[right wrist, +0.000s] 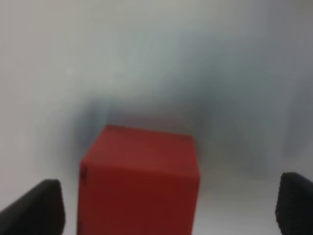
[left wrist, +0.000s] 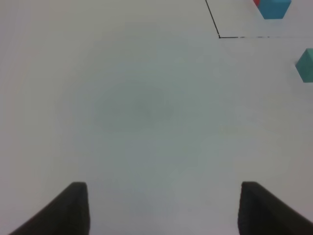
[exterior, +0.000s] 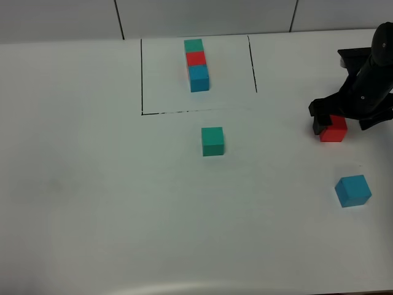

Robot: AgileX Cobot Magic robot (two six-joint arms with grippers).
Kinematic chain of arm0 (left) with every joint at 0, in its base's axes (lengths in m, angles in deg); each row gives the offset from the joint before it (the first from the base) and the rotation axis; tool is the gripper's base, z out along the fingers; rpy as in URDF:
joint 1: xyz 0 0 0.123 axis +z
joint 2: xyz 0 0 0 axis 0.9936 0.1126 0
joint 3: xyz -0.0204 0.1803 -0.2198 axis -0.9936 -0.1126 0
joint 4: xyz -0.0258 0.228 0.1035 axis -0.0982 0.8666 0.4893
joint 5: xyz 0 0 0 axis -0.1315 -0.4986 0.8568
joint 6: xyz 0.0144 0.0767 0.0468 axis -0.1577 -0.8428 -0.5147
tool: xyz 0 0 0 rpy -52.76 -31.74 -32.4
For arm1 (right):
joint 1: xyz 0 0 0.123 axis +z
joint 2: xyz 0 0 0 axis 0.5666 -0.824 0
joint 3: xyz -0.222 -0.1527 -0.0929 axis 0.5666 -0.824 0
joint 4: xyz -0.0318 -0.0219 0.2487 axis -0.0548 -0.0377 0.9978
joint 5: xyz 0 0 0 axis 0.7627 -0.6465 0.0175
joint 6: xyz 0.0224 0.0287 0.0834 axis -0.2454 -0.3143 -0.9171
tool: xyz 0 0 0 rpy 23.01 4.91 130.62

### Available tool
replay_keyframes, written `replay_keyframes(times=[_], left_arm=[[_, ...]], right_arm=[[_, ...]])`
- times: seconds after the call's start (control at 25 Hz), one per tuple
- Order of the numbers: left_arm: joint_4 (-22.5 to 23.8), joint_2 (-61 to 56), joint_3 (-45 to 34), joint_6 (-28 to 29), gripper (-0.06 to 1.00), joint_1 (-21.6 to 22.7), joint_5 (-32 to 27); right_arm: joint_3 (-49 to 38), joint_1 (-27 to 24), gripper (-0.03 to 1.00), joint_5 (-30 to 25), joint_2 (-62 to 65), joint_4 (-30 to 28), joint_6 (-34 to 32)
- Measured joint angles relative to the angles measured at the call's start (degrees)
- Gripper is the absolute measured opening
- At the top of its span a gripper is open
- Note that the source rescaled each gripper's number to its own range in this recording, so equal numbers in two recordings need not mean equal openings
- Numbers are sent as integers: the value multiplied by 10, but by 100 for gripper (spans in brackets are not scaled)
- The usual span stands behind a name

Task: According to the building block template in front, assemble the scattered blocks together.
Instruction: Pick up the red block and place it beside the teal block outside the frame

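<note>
Next, my right gripper grabs the red cube's opposite sides and sets the red cube against the teal cube (exterior: 212,141), as the template shows.
The building block template (exterior: 196,61) is a teal, red and blue row inside thin black lines at the back of the table. Its blue cube (left wrist: 274,7) also shows in the left wrist view. The scattered teal cube (exterior: 212,141) sits just in front of the frame and shows in the left wrist view (left wrist: 305,64). The scattered red cube (exterior: 334,130) lies at the right, between the open fingers of my right gripper (exterior: 341,123). In the right wrist view the red cube (right wrist: 139,181) sits between the spread fingertips (right wrist: 36,208), nearer one of them. The scattered blue cube (exterior: 353,190) lies nearer the front right. My left gripper (left wrist: 164,215) is open and empty over bare table.
The white table (exterior: 92,184) fills the view. The black frame line (exterior: 142,77) and its dashed front edge (exterior: 184,112) mark the template area. A grey wall runs along the table's back edge.
</note>
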Motion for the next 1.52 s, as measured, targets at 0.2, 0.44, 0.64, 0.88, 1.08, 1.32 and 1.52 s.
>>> replay_keyframes(times=[0.2, 0.44, 0.64, 0.88, 1.08, 1.32, 1.52], left_arm=[[0, 0, 0, 0, 38, 0, 0], [0, 0, 0, 0, 38, 0, 0], [0, 0, 0, 0, 38, 0, 0], [0, 0, 0, 0, 38, 0, 0], [0, 0, 0, 0, 38, 0, 0], [0, 0, 0, 0, 38, 0, 0], [0, 0, 0, 0, 38, 0, 0]], right_arm=[[0, 0, 67, 2, -4, 17, 2], [1, 0, 2, -15, -7, 23, 2], [1, 11, 2, -62, 19, 14, 22], [8, 97, 2, -132, 78, -37, 155], [8, 211, 2, -157, 78, -103, 252], [35, 273, 2, -155, 77, -169, 352], [78, 274, 2, -152, 54, -139, 469]])
